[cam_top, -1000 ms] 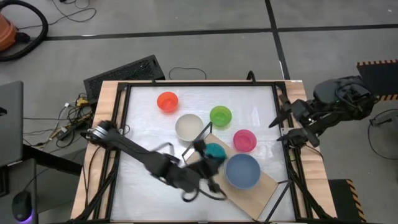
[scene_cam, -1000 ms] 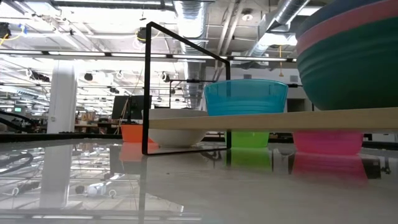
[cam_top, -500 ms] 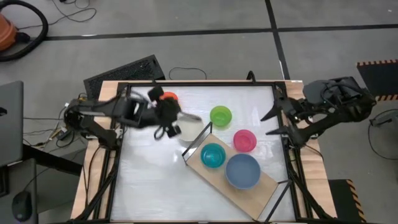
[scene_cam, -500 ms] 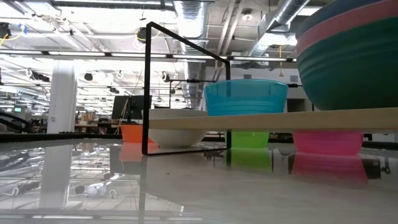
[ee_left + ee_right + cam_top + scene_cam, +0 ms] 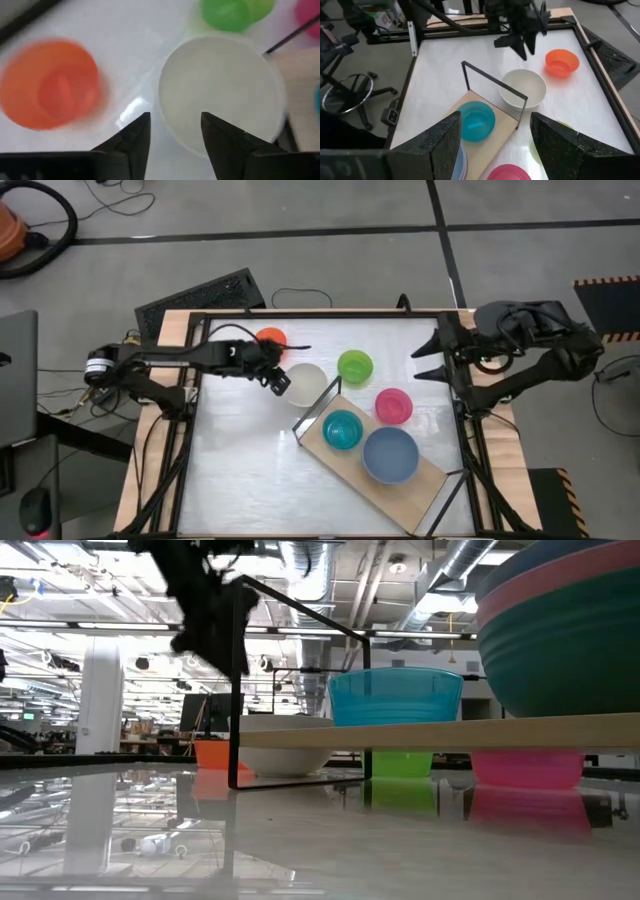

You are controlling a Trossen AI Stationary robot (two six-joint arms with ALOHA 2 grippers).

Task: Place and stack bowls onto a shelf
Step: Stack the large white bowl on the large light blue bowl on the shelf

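My left gripper grabs the white bowl by its rim [image 5: 288, 380] next, to stack the white bowl on the large light blue bowl.
The shelf [image 5: 420, 480] is a light-wood board with a black frame, at the table's near right. On it stand a cyan bowl [image 5: 342, 430] and a stack with a blue bowl [image 5: 390, 455] on top; the low view shows pink and dark green bowls [image 5: 560, 650] under it. White [image 5: 308, 387], orange-red [image 5: 268, 340], lime [image 5: 355, 366] and pink [image 5: 393, 405] bowls rest on the table. My left gripper [image 5: 280, 378] is open and empty, above the white bowl's [image 5: 222, 92] rim on the side toward the orange-red bowl [image 5: 50, 82]. My right gripper [image 5: 428, 360] is open and empty at the right edge.
The shelf's black frame [image 5: 238, 680] rises beside the white bowl [image 5: 285, 752]. The table's black rails [image 5: 190, 410] run along its edges. A large black box [image 5: 200, 295] lies beyond the far left corner. Bare tabletop [image 5: 240, 470] lies at the near left.
My left gripper has left the cyan bowl on the shelf and swung toward the table's far left, and now stands over the white bowl next to the orange-red one. My right gripper has gone a little toward the table's left, over the right edge.
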